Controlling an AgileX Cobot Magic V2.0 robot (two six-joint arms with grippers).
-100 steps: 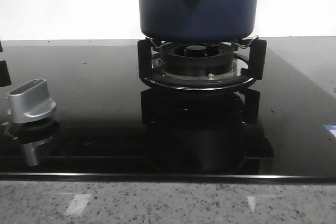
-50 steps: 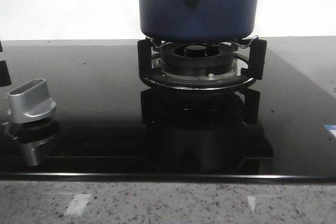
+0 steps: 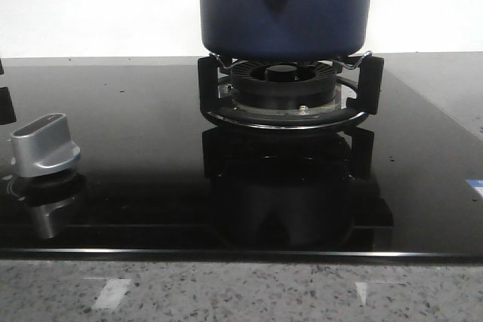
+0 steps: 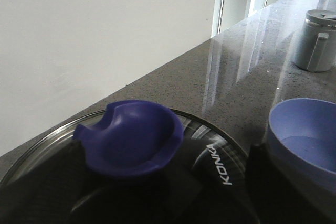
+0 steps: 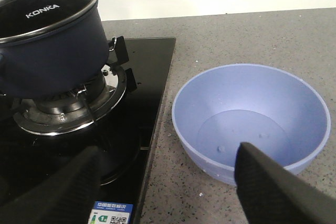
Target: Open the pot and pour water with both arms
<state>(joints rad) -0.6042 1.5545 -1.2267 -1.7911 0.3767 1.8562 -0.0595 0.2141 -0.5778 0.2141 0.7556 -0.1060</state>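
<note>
The left gripper's fingers are still short of the blue knob [image 4: 131,137] on the glass lid, so it isn't ready to close yet. The left gripper needs to move about 4 cm toward the knob and lower about 2 cm first, then close on the knob.
The dark-blue pot [image 3: 287,5] stands on the burner ring [image 3: 283,99]; it also shows in the right wrist view [image 5: 52,51]. Its glass lid [image 4: 220,153], marked KONKA, is on, with a blue knob [image 4: 131,137] on top. My left gripper [image 4: 152,187] hovers right over the lid, open, with the knob still beyond its dark fingers and not gripped. My right gripper [image 5: 168,198] is open and empty above the counter, between the cooktop edge and a light-blue bowl [image 5: 252,119]. Neither gripper shows in the front view.
The black glass cooktop [image 3: 136,126] has a silver control knob [image 3: 45,145] at its front left. The bowl [image 4: 307,135] stands on the speckled counter to the right of the stove. A grey lidded jug [image 4: 315,40] stands farther along the counter. A white wall is behind.
</note>
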